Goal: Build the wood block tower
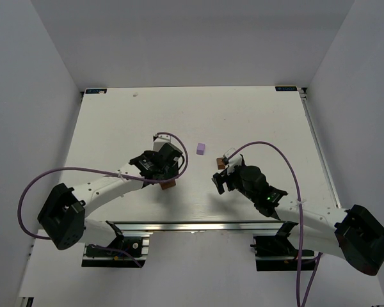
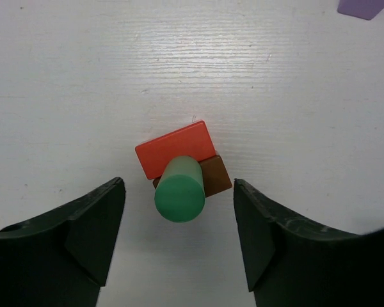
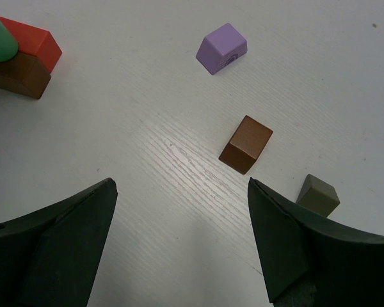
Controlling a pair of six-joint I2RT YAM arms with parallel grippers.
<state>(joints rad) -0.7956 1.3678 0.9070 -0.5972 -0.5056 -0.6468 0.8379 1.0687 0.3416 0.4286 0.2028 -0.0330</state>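
Observation:
The robot's right gripper will next pick up the loose brown block (image 1: 221,164) (image 3: 246,144) by opposite sides, so the block's bottom stays free to stack on the tower.
In the left wrist view a green cylinder (image 2: 180,190) stands upright on a red-orange oblong (image 2: 176,147), which lies beside a brown block (image 2: 217,176). My left gripper (image 2: 178,185) is open above this stack, with a finger on each side and clear gaps. The stack (image 1: 169,184) shows just below the left gripper (image 1: 168,174) in the top view. A lilac block (image 3: 222,48), a brown block (image 3: 246,144) and a dark grey-brown block (image 3: 319,195) lie loose ahead of my open, empty right gripper (image 3: 182,185). The dark grey-brown block lies beside the right finger (image 3: 288,243).
The stack also shows at the top left of the right wrist view (image 3: 16,70). The lilac block (image 1: 201,148) lies between the two arms on the white table (image 1: 115,121). Purple cables loop off both arms. An aluminium rail (image 1: 198,225) runs along the near edge.

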